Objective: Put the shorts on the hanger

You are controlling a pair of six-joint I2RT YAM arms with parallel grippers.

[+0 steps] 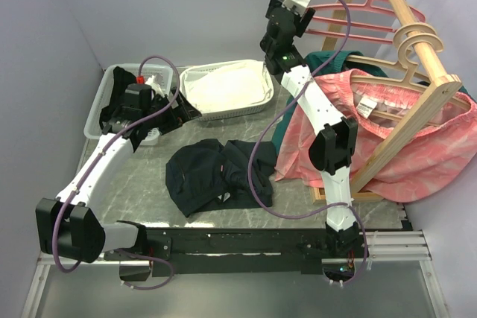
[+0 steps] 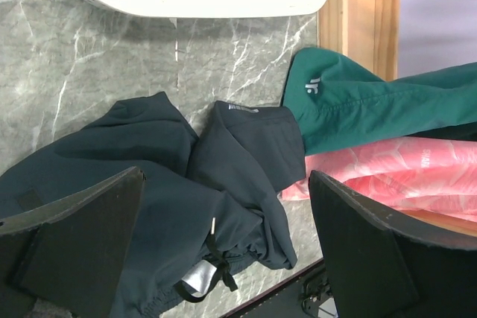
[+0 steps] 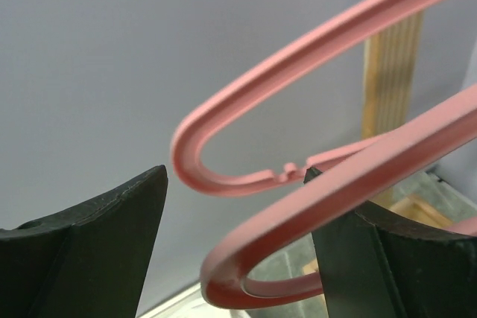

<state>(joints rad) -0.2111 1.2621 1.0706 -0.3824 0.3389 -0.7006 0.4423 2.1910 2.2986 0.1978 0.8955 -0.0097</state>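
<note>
The right gripper grips the nearest pink hanger by its rounded end [image 1: 310,30] [image 3: 226,277] next, and the hanger's hook side stays free for my left gripper.
The dark navy shorts [image 1: 216,176] lie crumpled on the marble table; in the left wrist view the shorts [image 2: 171,184] show a drawstring and a grey label. My left gripper [image 1: 188,109] hovers open above and to the left of them, with nothing between its fingers [image 2: 74,236]. Pink hangers [image 1: 350,1] hang from the wooden rack [image 1: 417,42]. My right gripper [image 1: 307,11] is raised at their left ends and open. The rounded end of the nearest hanger [image 3: 298,214] lies between its fingers [image 3: 97,251], and I cannot tell if it touches the right one.
A white basket [image 1: 227,87] stands at the back, and another [image 1: 100,106] holding dark clothes at the left. A pink garment [image 1: 417,132] and a green one [image 1: 335,61] drape over the rack, reaching the table beside the shorts. Pale plastic hangers [image 1: 414,39] share the rail.
</note>
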